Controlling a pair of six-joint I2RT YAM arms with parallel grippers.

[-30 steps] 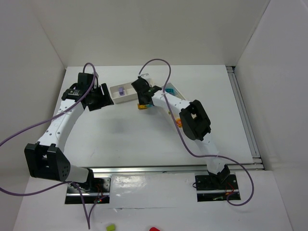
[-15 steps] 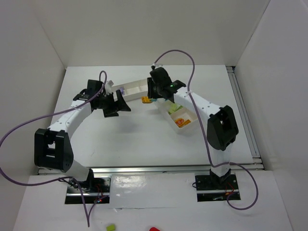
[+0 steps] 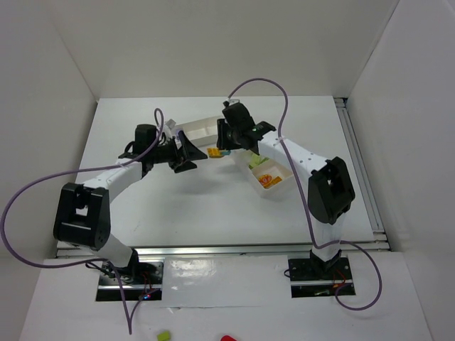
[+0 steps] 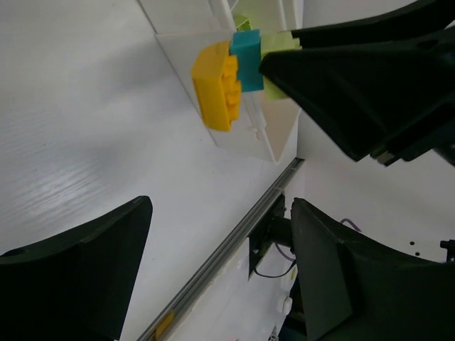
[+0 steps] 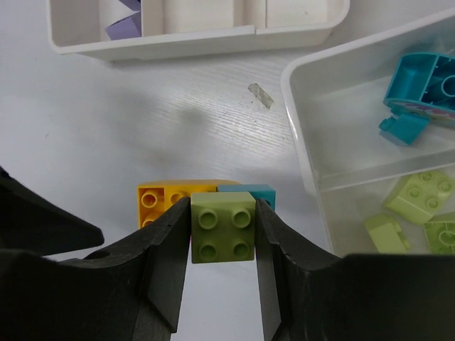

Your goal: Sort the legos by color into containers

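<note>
My left gripper grabs the yellow lego by its end jutting past the teal lego (image 3: pixel 212 153) (image 4: pixel 217 112) next, since the teal lego stays free to separate.
My right gripper (image 5: pixel 222 222) is shut on a lime green lego (image 5: pixel 222 227). This lego is stuck to a teal lego (image 5: pixel 250 190) and a yellow lego (image 5: pixel 165 199), and the cluster hangs well above the table. In the top view the cluster (image 3: pixel 215 152) sits between the two white containers (image 3: pixel 199 131) (image 3: pixel 276 192). My left gripper (image 3: pixel 192 154) is open and empty, just left of the cluster. Its wrist view shows the yellow lego (image 4: pixel 213 85) and the teal lego (image 4: pixel 247 60) ahead of its spread jaws. The near container holds teal (image 5: pixel 426 82) and lime (image 5: pixel 416 195) legos. The far container holds a purple one (image 5: pixel 124 21).
A silver rail (image 3: pixel 213 249) runs along the table's front edge and another (image 3: pixel 361 167) along the right side. White walls enclose the table. A small scrap (image 5: pixel 260 95) lies on the table between the containers. Orange and yellow legos (image 3: pixel 268 181) lie in the near container's front compartment.
My left gripper has moved right, toward the lego cluster, and now faces it. My right gripper keeps the cluster gripped and has lifted it higher, between the containers.
</note>
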